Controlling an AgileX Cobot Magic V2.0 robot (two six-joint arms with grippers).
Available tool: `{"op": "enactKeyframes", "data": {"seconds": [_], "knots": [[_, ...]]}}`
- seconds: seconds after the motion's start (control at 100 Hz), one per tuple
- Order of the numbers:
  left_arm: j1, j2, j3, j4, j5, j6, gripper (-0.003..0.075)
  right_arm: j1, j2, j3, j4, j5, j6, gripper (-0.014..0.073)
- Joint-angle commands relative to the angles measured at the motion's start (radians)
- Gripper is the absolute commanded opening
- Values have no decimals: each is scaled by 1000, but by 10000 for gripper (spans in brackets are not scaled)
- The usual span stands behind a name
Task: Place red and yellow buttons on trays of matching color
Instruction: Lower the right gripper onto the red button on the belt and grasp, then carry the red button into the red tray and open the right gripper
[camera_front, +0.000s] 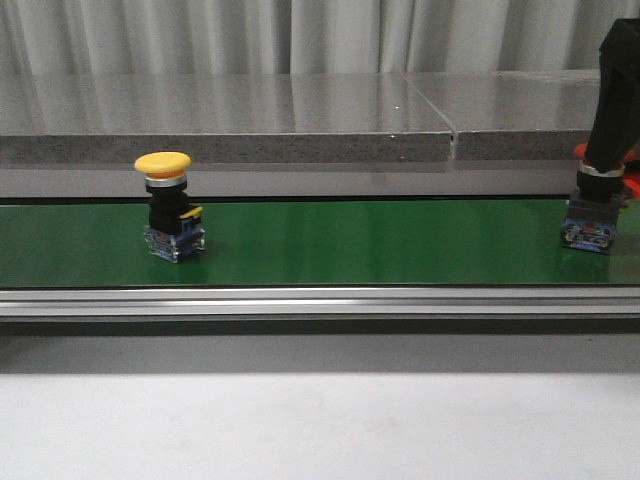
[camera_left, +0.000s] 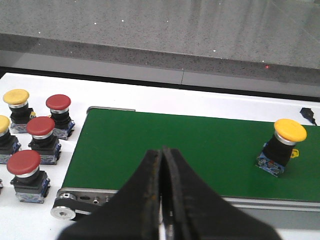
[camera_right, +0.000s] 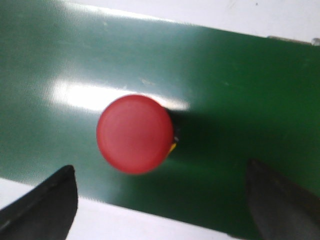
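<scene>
I would miss the red cap (camera_right: 135, 134) over the green belt (camera_right: 210, 115) if I closed now, as it is beyond my right gripper's fingers; I should lower the gripper about 3 cm first, then close.
A yellow button (camera_front: 163, 205) stands upright on the green conveyor belt (camera_front: 380, 245), left of centre; the left wrist view shows the yellow button (camera_left: 284, 147) too. A red button (camera_right: 135, 134) stands on the belt at the far right. My right gripper (camera_right: 159, 172) is open directly above it, one finger on each side and not touching. From the front, the right arm (camera_front: 610, 100) hides most of the red button's cap above its base (camera_front: 590, 222). My left gripper (camera_left: 162, 156) is shut and empty, over the belt's near edge. The yellow tray is out of view; a corner of the red tray shows at the far right edge.
Several spare red and yellow buttons, among them a red one (camera_left: 40, 131) and a yellow one (camera_left: 16, 100), stand on the white table beside the belt's end roller (camera_left: 63, 212). A grey stone ledge (camera_front: 300, 110) runs behind the belt, an aluminium rail (camera_front: 300, 300) along its front.
</scene>
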Motion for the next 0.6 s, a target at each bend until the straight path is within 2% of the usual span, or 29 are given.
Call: {"op": "enactKeyframes", "data": {"seconds": [0.0,0.08,0.15,0.32,0.39,0.46,0.59], "knots": [[-7,7,-25,-1,-75,1,-19,-2,22,-55,12,-65,-15,664],[-7,7,-25,-1,-75,1,-19,-2,60,-76,11,-74,-23,646],[-7,7,-25,-1,-75,1,-19,-2,90,-89,10,-73,-23,565],[-7,7,-25,-1,-75,1,-19,-4,123,-97,2,-65,-23,197],[-7,7,-25,-1,-75,1,-19,-9,120,-106,2,-54,-23,89],[-7,7,-25,-1,-75,1,-19,-27,119,-140,1,-30,-23,44],[-7,7,-25,-1,-75,1,-19,-105,120,-250,-9,45,-23,48]]}}
